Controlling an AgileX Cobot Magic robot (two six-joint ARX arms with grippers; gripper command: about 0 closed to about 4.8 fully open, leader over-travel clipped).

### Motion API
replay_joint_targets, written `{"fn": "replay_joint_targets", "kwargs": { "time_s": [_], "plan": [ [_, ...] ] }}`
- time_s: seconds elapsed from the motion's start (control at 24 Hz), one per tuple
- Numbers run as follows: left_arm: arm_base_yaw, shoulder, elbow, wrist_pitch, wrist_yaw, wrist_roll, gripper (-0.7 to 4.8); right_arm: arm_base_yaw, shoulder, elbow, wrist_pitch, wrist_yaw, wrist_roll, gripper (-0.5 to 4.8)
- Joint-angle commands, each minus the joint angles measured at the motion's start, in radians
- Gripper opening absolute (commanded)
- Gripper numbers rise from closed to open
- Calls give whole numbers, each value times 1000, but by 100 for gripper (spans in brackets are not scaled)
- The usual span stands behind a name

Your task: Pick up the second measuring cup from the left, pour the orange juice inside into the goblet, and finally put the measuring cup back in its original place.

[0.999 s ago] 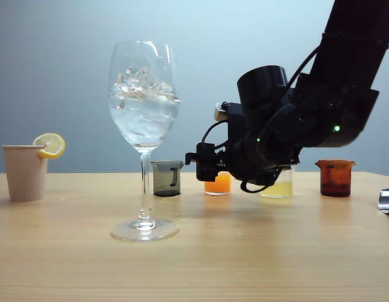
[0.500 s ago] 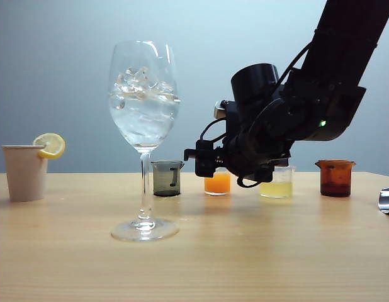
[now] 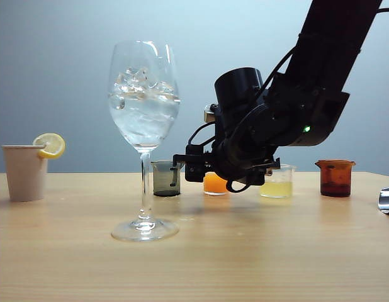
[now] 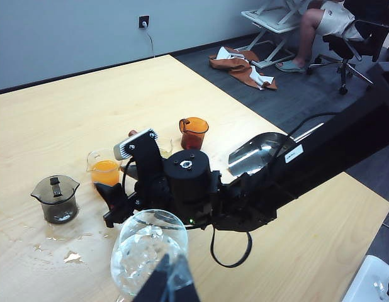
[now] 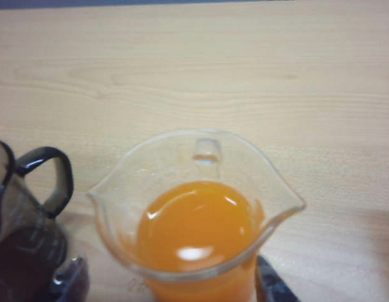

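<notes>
I will next hold the measuring cup upright by the sides of its lower body (image 5: 204,288) with my right gripper, because orange juice (image 5: 196,226) is in it.
The measuring cup (image 5: 197,207), small and clear with orange juice (image 5: 194,226) in it, stands on the table second from the left in the row of cups. My right gripper (image 5: 172,286) is open, one fingertip on each side of the cup's base, closed on nothing. From the exterior view the right gripper (image 3: 182,165) hides much of the measuring cup (image 3: 213,184). The goblet (image 3: 144,126), full of ice and clear liquid, stands in front at the left. My left gripper (image 4: 168,282) hangs high over the goblet (image 4: 144,248), its fingers together. It does not show in the exterior view.
A smoky grey cup (image 3: 166,178) stands just left of the orange one, close to the right gripper. A pale yellow cup (image 3: 277,184) and a brown cup (image 3: 335,178) stand to the right. A paper cup (image 3: 24,173) with lemon is far left. A metal scoop (image 3: 388,200) lies far right. Spilled drops (image 4: 70,257) wet the table.
My right arm has swung left and a little lower, bringing its open gripper in around the orange cup. The cups, the goblet and the left gripper have stayed put.
</notes>
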Motion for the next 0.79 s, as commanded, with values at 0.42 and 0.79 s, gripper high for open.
{"fn": "replay_joint_targets", "kwargs": {
  "time_s": [0.42,0.79],
  "plan": [
    [-1,-2,7,17,8,0,-6,-3,54,87,-33,10,3,337],
    [-1,-2,7,17,8,1,-6,-4,81,107,-31,10,2,337]
  ]
}}
